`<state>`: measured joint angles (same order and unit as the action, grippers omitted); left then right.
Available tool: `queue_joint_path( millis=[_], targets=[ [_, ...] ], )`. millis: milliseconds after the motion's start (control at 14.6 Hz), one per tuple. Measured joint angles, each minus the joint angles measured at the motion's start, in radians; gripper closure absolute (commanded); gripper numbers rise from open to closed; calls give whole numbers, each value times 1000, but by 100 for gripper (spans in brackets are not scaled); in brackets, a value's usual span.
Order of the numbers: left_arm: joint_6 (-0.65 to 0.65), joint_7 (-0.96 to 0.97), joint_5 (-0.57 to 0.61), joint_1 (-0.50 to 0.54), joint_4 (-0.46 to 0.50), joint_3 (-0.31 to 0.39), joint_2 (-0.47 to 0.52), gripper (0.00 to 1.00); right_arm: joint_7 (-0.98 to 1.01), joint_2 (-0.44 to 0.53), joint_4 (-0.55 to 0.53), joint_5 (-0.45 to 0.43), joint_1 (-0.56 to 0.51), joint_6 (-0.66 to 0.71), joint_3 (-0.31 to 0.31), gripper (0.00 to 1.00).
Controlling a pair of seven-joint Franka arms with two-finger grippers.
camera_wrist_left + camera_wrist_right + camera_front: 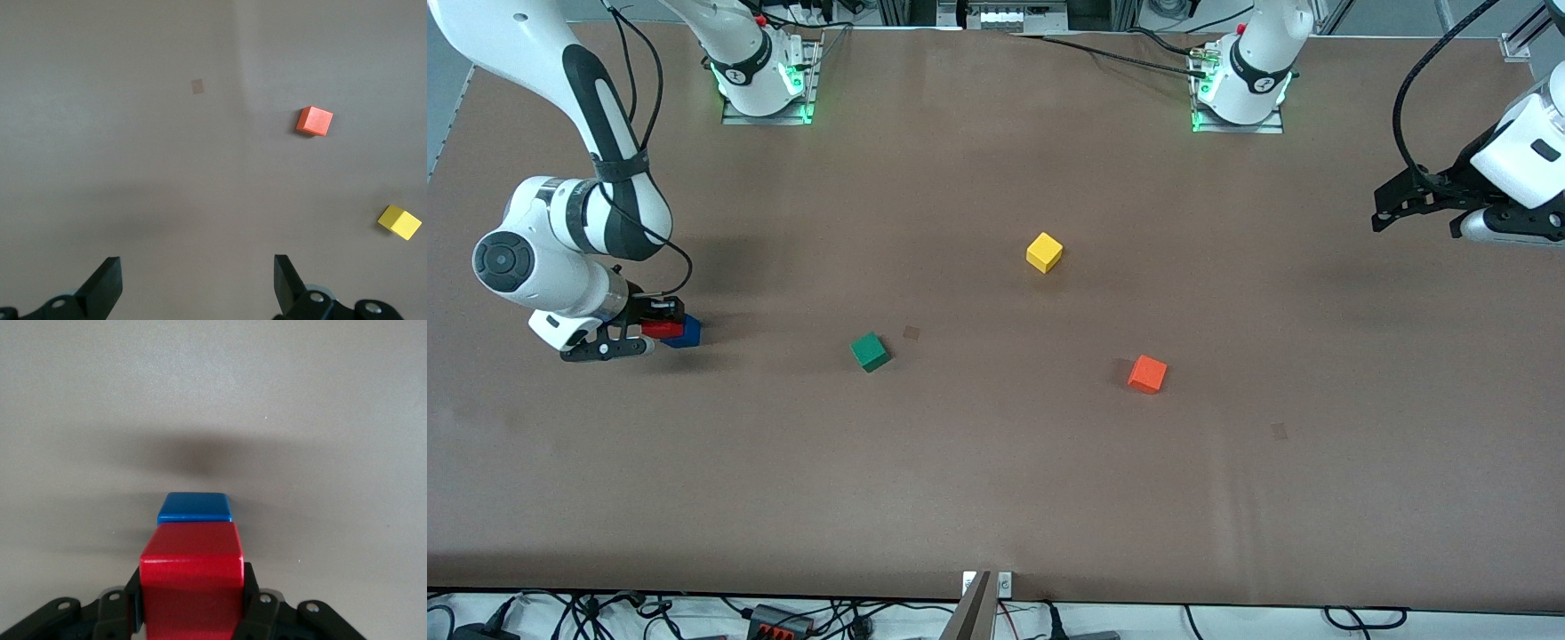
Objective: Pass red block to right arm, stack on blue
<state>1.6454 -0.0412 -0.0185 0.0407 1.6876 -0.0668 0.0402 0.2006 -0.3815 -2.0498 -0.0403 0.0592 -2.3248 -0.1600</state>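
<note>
The red block's lower edge (pixel 662 332) rests over the blue block (pixel 687 332), so the red block would stand and it is now time for my right gripper to release it.
My right gripper (pixel 656 328) is shut on the red block (pixel 663 330), low over the table at the right arm's end. The blue block (pixel 687 332) lies on the table right under it. In the right wrist view the red block (pixel 192 577) sits between the black fingers (pixel 257 613), and the blue block (pixel 195 507) shows partly from under its edge. I cannot tell whether the two blocks touch. My left gripper (pixel 1376 211) is open and empty, raised over the left arm's end of the table. It also shows in the left wrist view (pixel 198 280).
A green cube (pixel 870 351), a yellow cube (pixel 1044 252) and an orange cube (pixel 1147 373) lie apart across the middle of the brown table. The left wrist view shows the orange cube (pixel 314 121) and the yellow cube (pixel 400 222).
</note>
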Motion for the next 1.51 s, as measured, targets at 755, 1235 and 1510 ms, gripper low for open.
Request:
queue_joint_path(
  millis=[755,1235,1510],
  targets=[
    [0,0,0,1,0,-3,-3,0,-42,47,108,0,27,183,1,0],
    [0,0,0,6,-3,-2,-8,0,-87,88,499,0,51,662,2,0],
    [0,0,0,10,-3,1,-8,0,-104,104,642,10,56,773,2,0]
  ],
)
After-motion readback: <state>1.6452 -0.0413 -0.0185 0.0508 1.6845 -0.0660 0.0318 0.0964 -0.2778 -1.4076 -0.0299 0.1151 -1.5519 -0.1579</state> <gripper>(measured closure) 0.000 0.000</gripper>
